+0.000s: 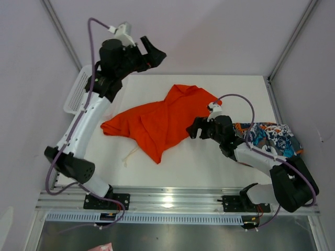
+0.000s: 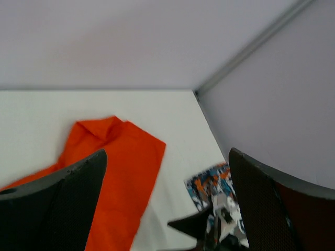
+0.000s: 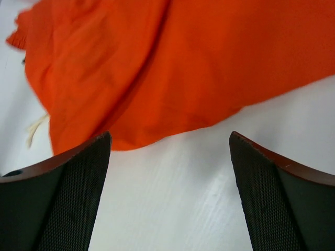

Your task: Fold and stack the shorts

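Note:
I should next grab the orange shorts' near corner [image 1: 158, 159] beside the drawstring with my right gripper. Then both my grippers can spread the shorts for folding.
The plain orange shorts [image 1: 159, 121] lie crumpled and half spread in the middle of the table, a white drawstring [image 1: 130, 154] trailing at their near edge. The printed shorts [image 1: 272, 137] lie folded at the right edge, partly under my right arm. My left gripper [image 1: 154, 54] is open and empty, raised above the table's far edge; its view shows the orange shorts [image 2: 112, 172] and the printed shorts [image 2: 209, 185]. My right gripper [image 1: 192, 128] is open and empty, low over the table just right of the orange shorts [image 3: 172, 68].
A white mesh basket [image 1: 77, 93] stands at the far left, partly behind my left arm. White walls with metal posts [image 1: 290, 42] close in the table [image 1: 209, 167]. A metal rail [image 1: 167, 198] runs along the near edge.

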Robot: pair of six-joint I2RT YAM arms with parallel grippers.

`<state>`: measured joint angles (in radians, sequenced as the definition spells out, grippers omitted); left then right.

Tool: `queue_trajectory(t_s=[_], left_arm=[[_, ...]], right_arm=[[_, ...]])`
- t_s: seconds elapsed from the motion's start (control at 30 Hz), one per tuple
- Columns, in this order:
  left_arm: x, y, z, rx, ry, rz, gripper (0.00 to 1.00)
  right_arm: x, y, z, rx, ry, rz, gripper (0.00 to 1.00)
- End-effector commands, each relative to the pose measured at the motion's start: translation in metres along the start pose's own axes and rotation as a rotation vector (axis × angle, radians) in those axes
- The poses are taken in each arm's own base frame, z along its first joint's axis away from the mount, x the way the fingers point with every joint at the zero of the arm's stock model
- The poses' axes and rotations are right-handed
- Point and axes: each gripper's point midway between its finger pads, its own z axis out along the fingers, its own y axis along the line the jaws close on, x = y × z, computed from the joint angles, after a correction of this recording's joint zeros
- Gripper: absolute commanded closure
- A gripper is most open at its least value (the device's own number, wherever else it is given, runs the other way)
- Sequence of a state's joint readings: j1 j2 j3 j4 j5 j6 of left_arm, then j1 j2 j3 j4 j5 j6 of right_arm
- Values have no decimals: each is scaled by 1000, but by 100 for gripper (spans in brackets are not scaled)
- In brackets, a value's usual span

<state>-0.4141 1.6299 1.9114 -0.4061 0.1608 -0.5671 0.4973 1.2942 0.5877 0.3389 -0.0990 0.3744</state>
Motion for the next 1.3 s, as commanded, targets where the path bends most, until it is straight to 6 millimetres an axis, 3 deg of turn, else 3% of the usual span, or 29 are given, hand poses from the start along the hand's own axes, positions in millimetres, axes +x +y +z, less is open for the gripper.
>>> queue_trajectory(t_s=[0.0,0.03,0.07,0.13,0.2,0.23,0.27,0.3,0.33,0.37,0.47,0.6,0.67,0.8,0.83,0.87,0.93,0.97,1.0,1.03,1.1,1.13,1.2,1.23,1.27], left_arm=[[20,69,-33,-170,25,-42,1],[7,73,-55,-182,-24,-45,1],[7,78,-65,-194,-36,-50,1],[38,114,-79,-292,-15,-85,1],[48,122,-103,-330,-67,-109,1],[68,134,-109,-363,-53,-135,1],[94,149,-115,-393,-25,-160,1],[79,140,-128,-372,-123,-174,1],[81,144,-135,-381,-153,-187,1],[100,155,-147,-409,-156,-200,1],[108,170,-168,-490,-191,-201,1],[102,168,-191,-527,-205,-150,1],[108,172,-198,-564,-175,-141,1],[111,172,-209,-578,-171,-124,1],[112,173,-211,-579,-172,-122,1],[112,173,-213,-582,-179,-120,1],[113,174,-215,-587,-178,-113,1],[113,175,-216,-592,-175,-110,1],[114,176,-216,-594,-171,-107,1],[113,175,-217,-598,-168,-105,1],[115,177,-216,-605,-162,-101,1],[115,178,-216,-607,-161,-99,1],[115,180,-215,-614,-161,-98,1],[114,179,-214,-611,-164,-98,1],[115,180,-213,-609,-164,-99,1]], right_arm=[[7,53,17,-137,89,-46,6],[10,61,20,-136,146,-14,6],[18,68,21,-141,188,47,6],[50,94,18,-186,255,71,6],[66,109,14,-177,245,84,5],[80,130,8,-211,248,67,5],[91,132,6,-208,256,67,5],[95,138,7,-212,253,82,5],[106,147,8,-232,267,85,6],[112,152,8,-249,280,94,8],[126,165,13,-265,295,103,10],[145,171,27,-237,334,97,12],[160,163,38,-181,337,87,13],[169,169,53,-188,324,92,20],[167,175,55,-206,321,101,25],[170,181,55,-237,337,109,45],[170,190,55,-274,345,123,65],[169,195,51,-298,359,141,88],[169,198,47,-309,368,152,97],[154,207,39,-341,353,169,100],[148,211,19,-364,385,190,100],[123,221,4,-398,357,207,100],[102,225,-15,-406,389,225,100],[69,227,-26,-431,345,248,100],[54,229,-34,-459,350,257,100]])
